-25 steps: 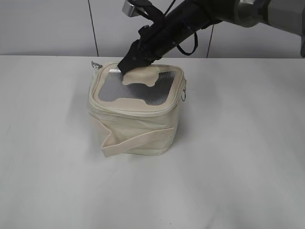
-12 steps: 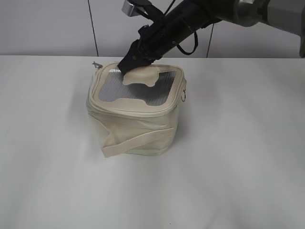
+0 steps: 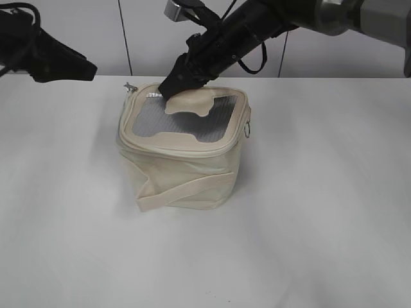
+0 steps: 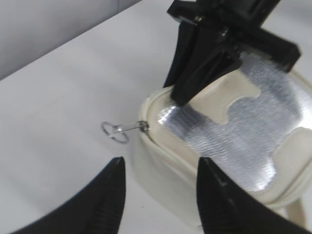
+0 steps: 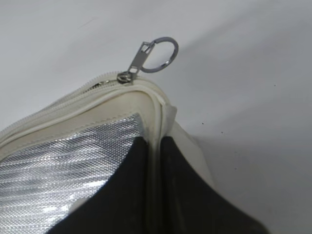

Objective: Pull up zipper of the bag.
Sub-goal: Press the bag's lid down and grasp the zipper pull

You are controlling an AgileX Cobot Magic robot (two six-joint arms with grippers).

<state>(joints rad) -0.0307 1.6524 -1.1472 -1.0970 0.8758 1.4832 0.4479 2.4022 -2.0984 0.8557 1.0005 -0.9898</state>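
Observation:
My left gripper grabs the zipper by its ring pull sticking out next. The slider sits tight against the lid's rim beside my right gripper.
The cream bag stands mid-table, its mesh lid facing up. My right gripper is shut on the lid rim at the far left corner; in the right wrist view the rim fold sits between its fingers. The zipper slider with its ring pull sticks out from that corner over the table, and shows in the right wrist view and the left wrist view. A second ring pull hangs on the bag's right side. My left gripper is open and empty, hovering left of the bag.
The white table surrounds the bag with bare surface on all sides. A grey wall runs along the far table edge. The cream side strap hangs across the bag's front.
My left arm has come into the exterior view at the upper left. The right gripper and the bag have stayed in place.

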